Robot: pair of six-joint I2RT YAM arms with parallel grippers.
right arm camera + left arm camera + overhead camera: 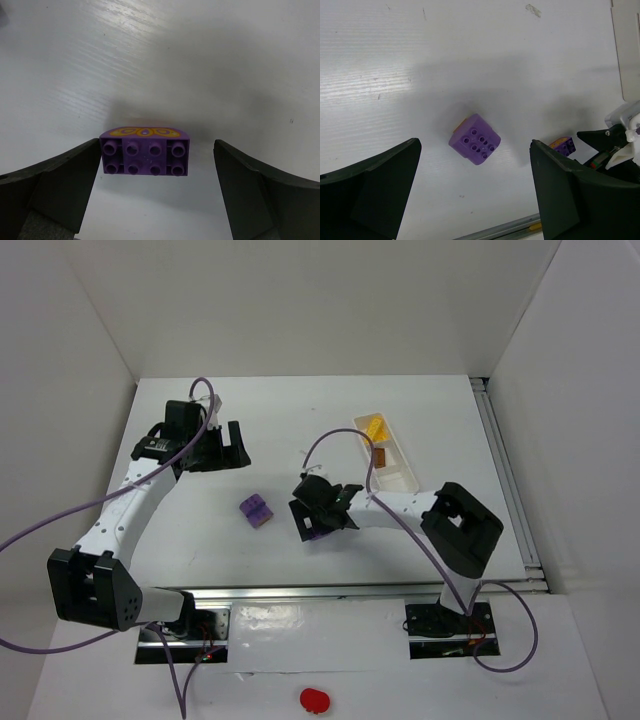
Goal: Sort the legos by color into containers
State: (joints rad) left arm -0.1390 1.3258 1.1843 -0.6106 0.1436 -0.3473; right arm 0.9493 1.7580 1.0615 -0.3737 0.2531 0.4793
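Observation:
The robot's right gripper should close on the smaller purple lego, since the lego sits between both fingers, one of them right beside its studded end.
A squarish purple lego (255,510) lies on the table's middle; it also shows in the left wrist view (475,139). My left gripper (215,445) is open and empty, up and left of it; in its own view the gripper (475,150) hovers over it. A smaller purple lego with a yellow pattern (145,156) lies between the open jaws of my right gripper (157,145), close to the left finger. In the top view that gripper (318,525) covers most of this lego (312,534). The white tray (403,478) at the back right holds yellow legos (375,427) and an orange-brown lego (381,456).
A metal rail (350,590) runs along the table's near edge. White walls close in the back and both sides. Purple cables (340,440) loop above both arms. A red object (314,699) lies off the table in front.

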